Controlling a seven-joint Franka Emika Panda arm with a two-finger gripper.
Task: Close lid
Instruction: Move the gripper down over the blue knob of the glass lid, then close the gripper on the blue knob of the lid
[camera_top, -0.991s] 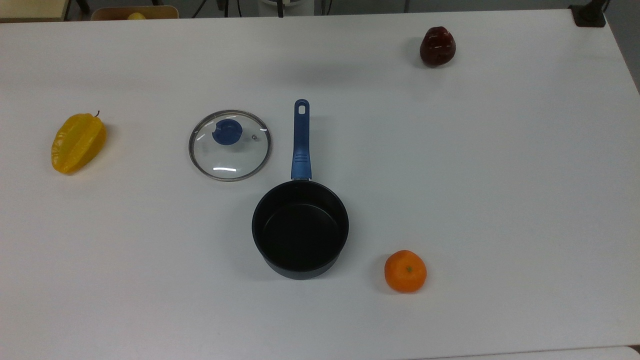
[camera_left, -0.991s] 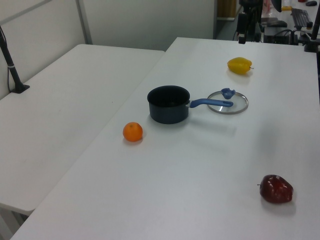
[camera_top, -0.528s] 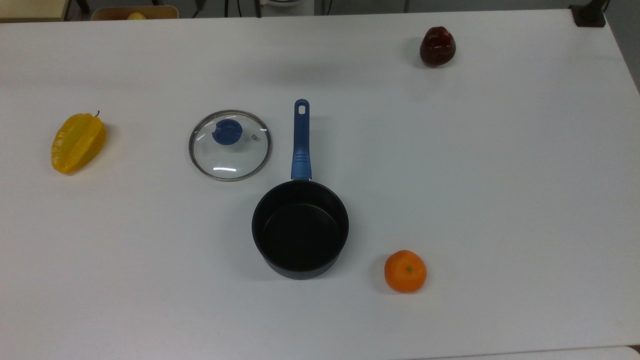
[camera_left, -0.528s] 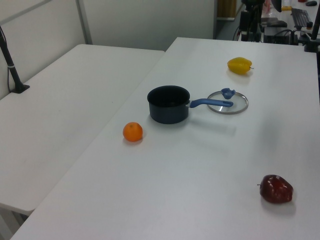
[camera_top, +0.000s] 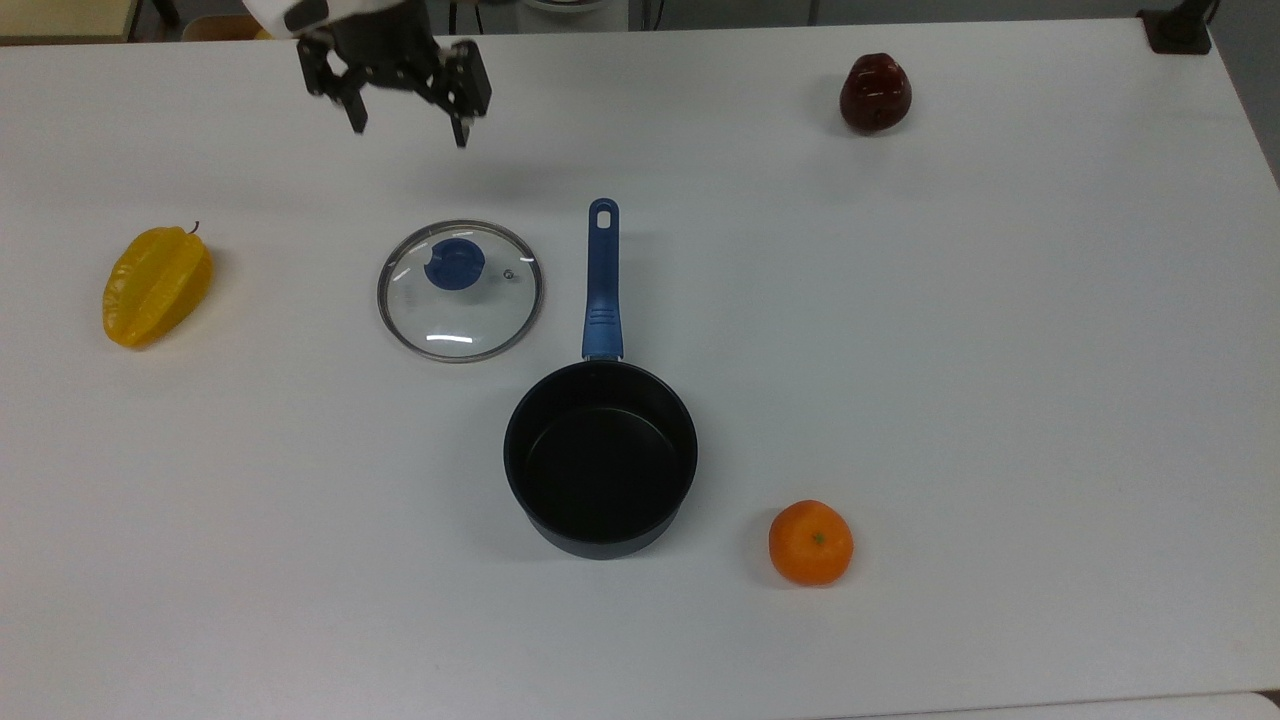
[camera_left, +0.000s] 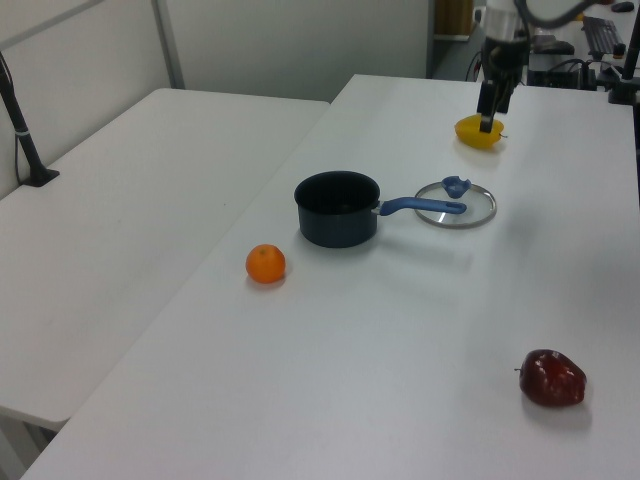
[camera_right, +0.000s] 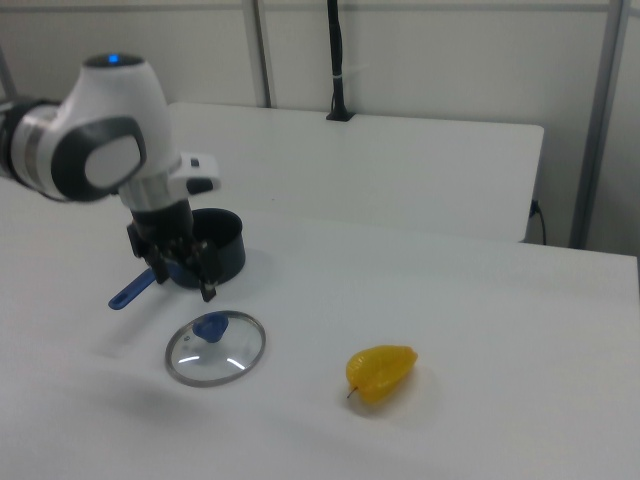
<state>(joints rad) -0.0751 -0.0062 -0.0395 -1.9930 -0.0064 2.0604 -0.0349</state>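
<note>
The round glass lid should close the black saucepan (camera_left: 338, 208), so my gripper needs to grab the lid by its blue knob (camera_left: 456, 186) next.
The round glass lid (camera_top: 460, 305) with its blue knob (camera_top: 455, 263) lies flat on the white table, just left of the saucepan's blue handle (camera_top: 603, 280) in the top view. The black saucepan (camera_top: 600, 458) stands uncovered and holds nothing. My gripper (camera_top: 408, 125) hangs open above the table, beyond the lid toward the top view's upper edge, gripping nothing. In the right view the gripper (camera_right: 185, 288) hovers above and behind the lid (camera_right: 215, 347), in front of the saucepan (camera_right: 218, 243). In the left view the gripper (camera_left: 487, 120) is beyond the lid (camera_left: 456, 205).
A yellow starfruit (camera_top: 157, 285) lies at the top view's left. A dark red apple (camera_top: 875, 93) sits at the upper right, and an orange (camera_top: 811, 542) sits right of the saucepan near the front. A second white table (camera_left: 120, 200) adjoins in the left view.
The arm has swung in from beyond the table's far edge, and the open gripper now hangs over the table near the lid. The lid, saucepan and fruit have not moved.
</note>
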